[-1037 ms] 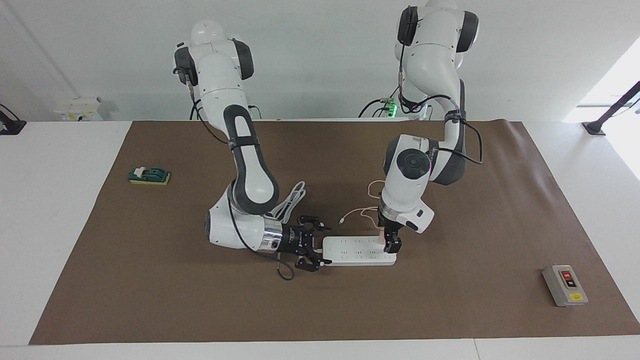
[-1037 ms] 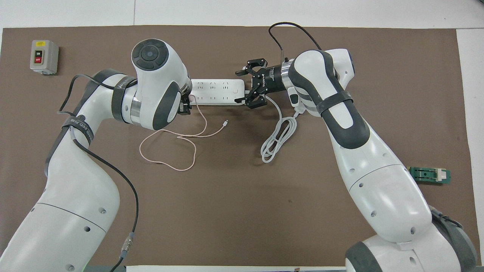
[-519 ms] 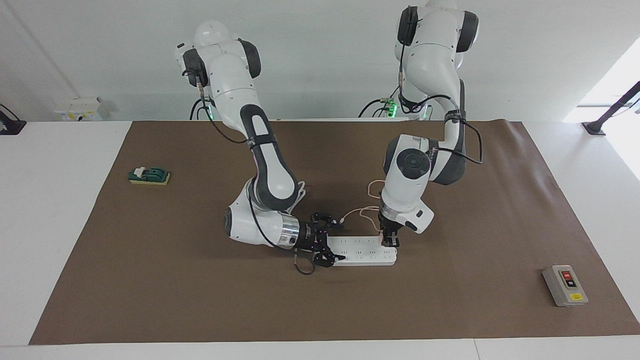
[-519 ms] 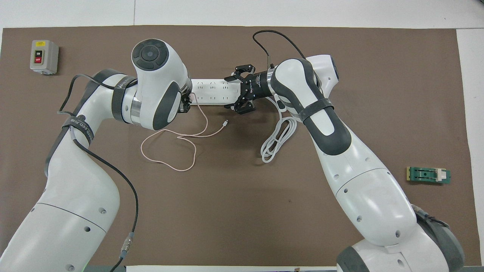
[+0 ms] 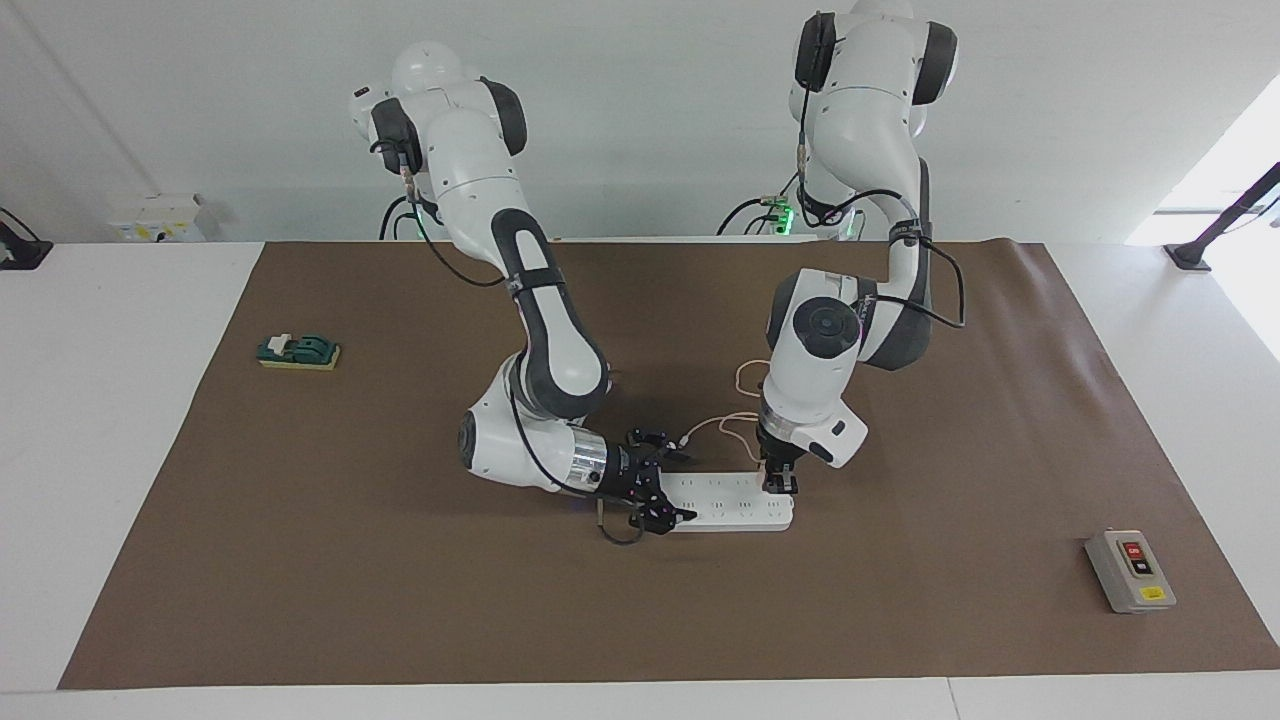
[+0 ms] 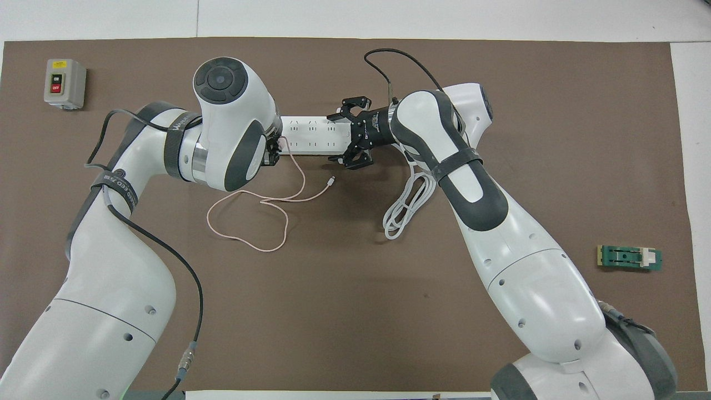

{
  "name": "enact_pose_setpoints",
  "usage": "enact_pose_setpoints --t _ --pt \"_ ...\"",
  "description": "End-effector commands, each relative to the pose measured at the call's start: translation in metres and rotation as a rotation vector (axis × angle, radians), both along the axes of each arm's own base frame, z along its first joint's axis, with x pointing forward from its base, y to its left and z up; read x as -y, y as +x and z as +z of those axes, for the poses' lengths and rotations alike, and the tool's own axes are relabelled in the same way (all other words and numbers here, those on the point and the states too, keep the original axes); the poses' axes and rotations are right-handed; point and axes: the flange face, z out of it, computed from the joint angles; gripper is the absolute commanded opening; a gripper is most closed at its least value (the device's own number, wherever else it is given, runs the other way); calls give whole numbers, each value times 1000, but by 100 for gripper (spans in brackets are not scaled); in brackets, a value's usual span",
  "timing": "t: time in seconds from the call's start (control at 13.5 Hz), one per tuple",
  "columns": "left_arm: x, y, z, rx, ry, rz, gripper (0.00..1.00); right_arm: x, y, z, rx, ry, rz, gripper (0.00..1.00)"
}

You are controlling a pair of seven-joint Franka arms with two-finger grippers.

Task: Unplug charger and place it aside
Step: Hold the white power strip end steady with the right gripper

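Observation:
My right gripper grabs the power strip by its corded end [image 6: 341,136] next, to keep the power strip in place while the charger gets unplugged.
The white power strip [image 5: 730,505] [image 6: 311,136] lies mid-table. At its end toward the left arm, my left gripper [image 5: 780,484] [image 6: 272,155] points straight down and is shut on the charger [image 5: 764,463], a small pale pink cube plugged into the strip and mostly hidden by the fingers. The charger's thin pink cable [image 5: 720,424] [image 6: 266,222] trails in loops nearer to the robots. My right gripper [image 5: 683,487] [image 6: 336,138] lies low and level at the strip's other end, open, one finger on each side of the strip.
A coiled thick white cord [image 6: 408,205] lies beside the right forearm, nearer to the robots than the strip. A grey switch box [image 5: 1130,570] [image 6: 65,83] sits at the left arm's end. A green block [image 5: 298,351] [image 6: 629,258] sits at the right arm's end.
The left gripper has closed on the charger. The right gripper has slid along toward the strip, and its open fingers now straddle the strip's end.

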Motion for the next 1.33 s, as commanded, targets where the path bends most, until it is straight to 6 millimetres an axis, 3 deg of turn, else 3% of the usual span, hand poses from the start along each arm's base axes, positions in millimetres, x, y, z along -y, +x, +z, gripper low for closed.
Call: enact_pose_setpoints --t 0.0,0.3,0.59,0.67,0.81,0.89,1.26 --pt "1 -1 1 15 3 -15 0 14 3 -19 18 -38 24 100" --pt "2 -1 2 16 1 -18 0 37 11 -28 14 -58 8 100" --pt "3 -2 1 15 1 -19 0 26 7 -32 17 -67 17 98" --pt "3 -2 2 17 0 -21 0 26 7 -32 16 -66 18 65" --pt "3 -1 2 16 3 -20 0 26 7 -32 37 -65 30 15" --pt "3 -1 2 17 2 -19 0 26 7 -33 59 -58 42 0" --pt "3 -1 6 10 4 -21 0 26 7 -32 82 -54 49 0"
